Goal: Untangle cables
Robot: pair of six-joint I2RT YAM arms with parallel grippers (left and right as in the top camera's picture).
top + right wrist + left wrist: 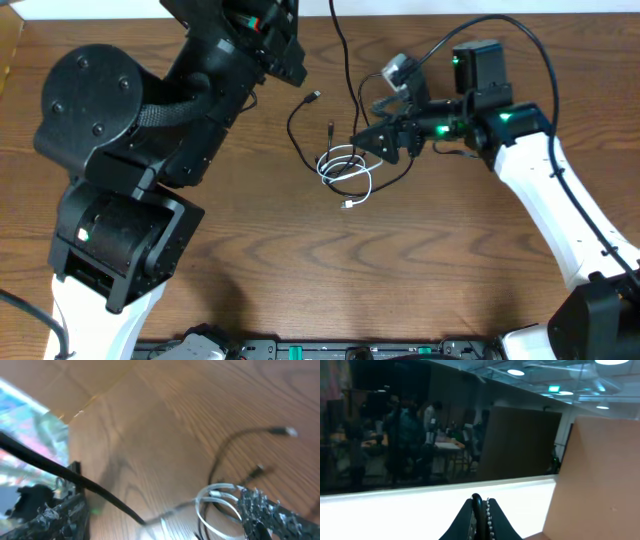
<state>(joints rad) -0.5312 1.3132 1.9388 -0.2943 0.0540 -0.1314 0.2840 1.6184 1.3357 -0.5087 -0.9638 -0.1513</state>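
Note:
I need to untangle the cables, so next my right gripper should grab the black cable at the tangle's edge (pixel 356 130) and leave the white loops free.
A small tangle lies on the wooden table: a white cable (pixel 345 165) in loops and thin black cables (pixel 300 125) with small plug ends. In the right wrist view the white loops (pixel 215 497) lie by the right finger, with a black plug end (pixel 287 432) beyond them. My right gripper (pixel 368 140) (pixel 155 510) is open, low over the tangle's right edge, with a black cable (pixel 100 490) crossing between its fingers. My left gripper (pixel 481 515) is raised near the table's far edge and is shut on a thin black cable (pixel 477 502).
The bulky left arm (pixel 150 120) covers the table's left half. A black cable (pixel 340 45) runs from the tangle off the far edge. A cardboard box (pixel 8 50) (pixel 600 470) stands at the far left corner. Bare table (pixel 330 280) lies in front.

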